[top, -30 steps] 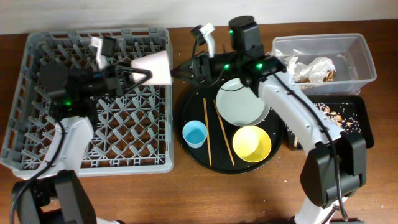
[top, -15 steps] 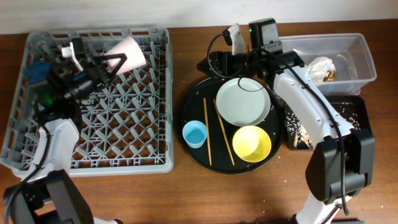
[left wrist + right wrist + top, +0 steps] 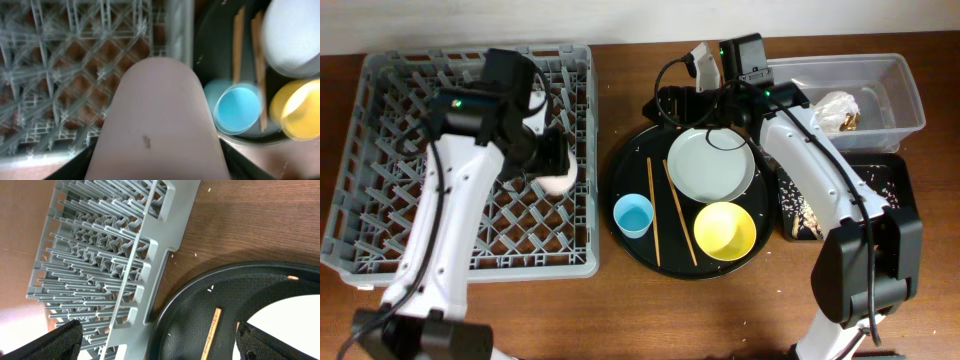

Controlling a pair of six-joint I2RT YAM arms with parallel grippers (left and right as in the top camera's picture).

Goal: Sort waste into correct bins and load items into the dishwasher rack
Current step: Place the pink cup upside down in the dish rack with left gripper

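My right gripper grabs the blue cup by its rim (image 3: 642, 205) next, which leaves the cup's base free to hand over to my left gripper.
My left gripper (image 3: 542, 160) is shut on the small pink cup (image 3: 558, 182) and holds it over the right part of the grey dishwasher rack (image 3: 380, 200). In the left wrist view the cup (image 3: 160, 120) fills the middle, above the rack (image 3: 65, 75). My right gripper (image 3: 670, 105) is open and empty at the back edge of the round black tray (image 3: 620, 170). On that tray are the grey-green plate (image 3: 712, 165), the yellow bowl (image 3: 724, 229), the blue cup (image 3: 633, 215) and two chopsticks (image 3: 652, 210). The right wrist view shows one chopstick (image 3: 211, 332) between the open fingers (image 3: 165, 345).
The clear tub (image 3: 895, 75) at the back right holds the crumpled napkin (image 3: 835, 108) and brown scraps. The shallow black rectangular tray (image 3: 905, 215) in front of it carries crumbs. The rack's right wall (image 3: 150, 270) stands close to the round tray's rim (image 3: 170, 315).
My left arm has swung the pink cup from the rack's back edge down to the rack's right middle. My right gripper drew back to the right along the tray's back edge.
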